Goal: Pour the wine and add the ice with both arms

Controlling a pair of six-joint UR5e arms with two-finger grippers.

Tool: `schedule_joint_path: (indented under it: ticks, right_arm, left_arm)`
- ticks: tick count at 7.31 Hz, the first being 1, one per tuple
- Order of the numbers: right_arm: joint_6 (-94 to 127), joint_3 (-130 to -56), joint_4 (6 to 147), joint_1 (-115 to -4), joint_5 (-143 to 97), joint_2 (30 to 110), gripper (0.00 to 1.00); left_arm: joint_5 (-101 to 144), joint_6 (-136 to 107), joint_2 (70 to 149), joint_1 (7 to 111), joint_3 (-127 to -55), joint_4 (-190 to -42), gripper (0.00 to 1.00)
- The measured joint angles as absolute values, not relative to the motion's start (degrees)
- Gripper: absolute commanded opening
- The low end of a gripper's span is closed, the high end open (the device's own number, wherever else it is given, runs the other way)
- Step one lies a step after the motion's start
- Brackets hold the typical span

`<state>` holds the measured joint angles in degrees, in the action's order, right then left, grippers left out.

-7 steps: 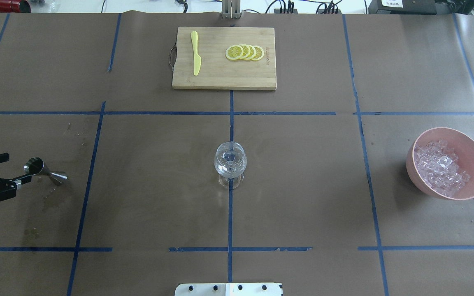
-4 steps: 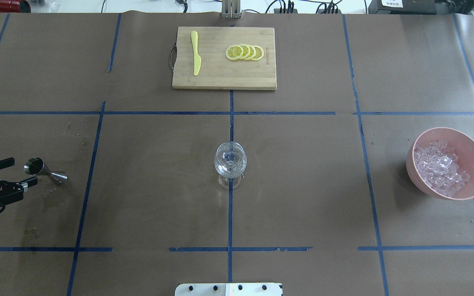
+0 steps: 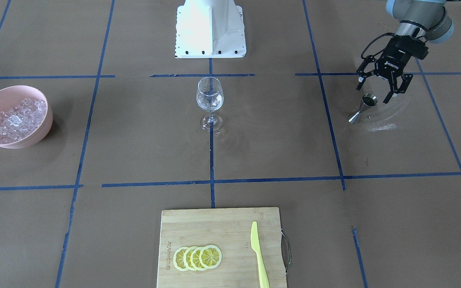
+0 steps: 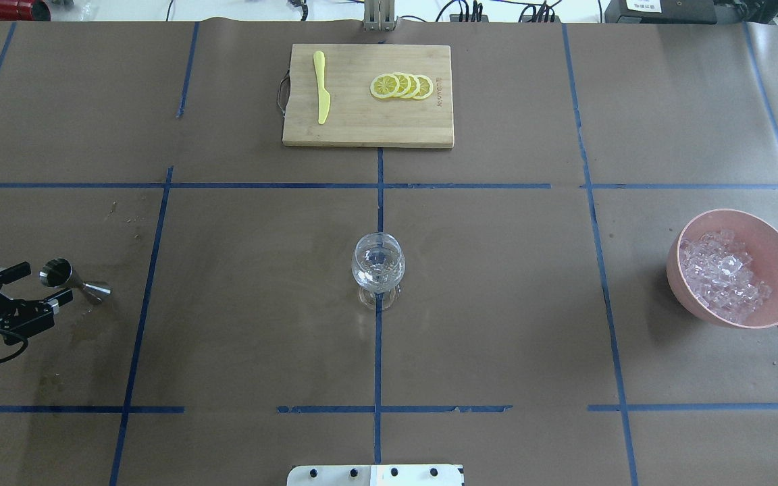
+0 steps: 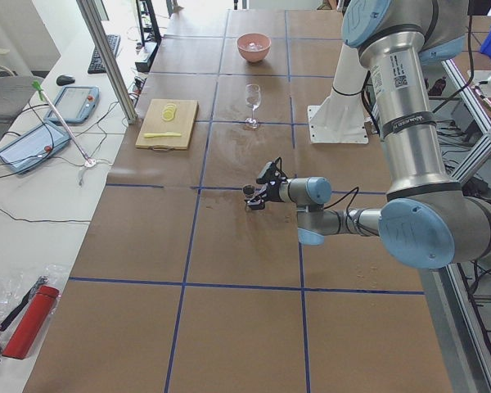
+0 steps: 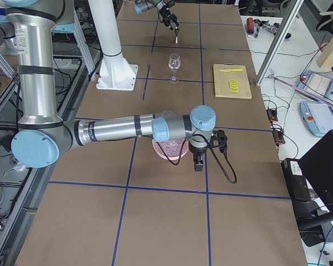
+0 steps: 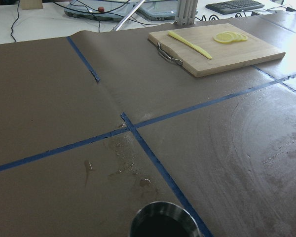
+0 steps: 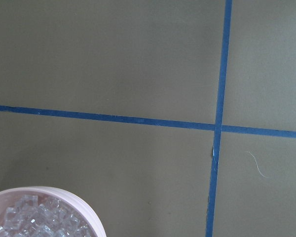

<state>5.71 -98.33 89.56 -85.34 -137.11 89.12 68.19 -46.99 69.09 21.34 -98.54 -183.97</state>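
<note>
I will grab the jigger by its narrow middle [image 3: 361,110] with my left gripper next, and the jigger's steel cup [image 3: 368,101] slopes out wide toward its rim.
A steel jigger [image 4: 68,280] stands at the table's left in the top view, at the right in the front view [image 3: 363,107]; its rim shows at the bottom of the left wrist view [image 7: 163,219]. My left gripper [image 4: 46,282] is open, its fingers spread just short of the jigger, not holding it [image 3: 374,93]. A clear wine glass [image 4: 377,266] stands at the centre. Ice [image 4: 723,273] is heaped in a pink bowl [image 4: 770,233] at the right. My right gripper [image 6: 200,160] shows only in the right side view, just past the bowl; I cannot tell whether it is open. The right wrist view shows the bowl's rim [image 8: 84,210].
A wooden cutting board [image 4: 362,128] with lemon slices [image 4: 402,86] and a yellow knife [image 4: 321,88] lies at the far middle. The white pedestal [image 3: 210,28] stands at the robot's side. Wet spots [image 7: 130,155] mark the paper beside the jigger.
My left gripper has shifted slightly right and turned, staying open as it nears the jigger. The jigger, glass and bowl have not moved.
</note>
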Motion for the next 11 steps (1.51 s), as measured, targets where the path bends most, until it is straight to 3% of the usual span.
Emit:
schedule_joint_path:
  ticks: [6,11]
  right_arm:
    - [5.71,-98.18,89.56,-85.34,-137.11,89.12,1.0]
    - [5.64,-98.29,89.57,-85.34,-137.11,89.5,1.0]
  left_arm:
    - [44.19,-49.46,72.68,8.81,-92.85,-183.62,0.99]
    - [32.83,-52.48,77.96,7.08,-84.73,-184.3,0.99]
